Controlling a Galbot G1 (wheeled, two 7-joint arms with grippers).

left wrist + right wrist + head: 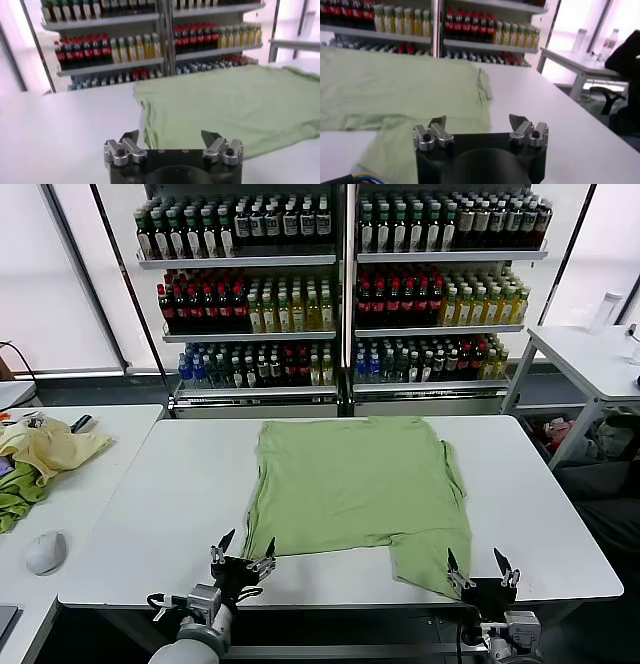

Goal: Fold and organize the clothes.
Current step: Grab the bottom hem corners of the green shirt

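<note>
My right gripper needs to pick up the light green shirt [355,484] next by its side edge beside the flap [466,536], so that I can fold the clothes.
The light green shirt [355,484] lies spread flat on the white table [160,514], partly folded, with a flap reaching the near edge at the right. Its collar, buttons and patch are hidden. My left gripper [243,546] is open and empty at the near edge, just off the shirt's near left corner. My right gripper [479,566] is open and empty at the near edge, beside the shirt's near right flap. The shirt also shows in the left wrist view [235,107] beyond the left gripper [170,137], and in the right wrist view [395,90] beyond the right gripper [477,121].
A side table at the left holds a pale yellow garment [50,446], a darker green cloth [18,499] and a grey mouse [45,551]. Shelves of bottles [340,284] stand behind the table. Another white table [590,359] stands at the far right.
</note>
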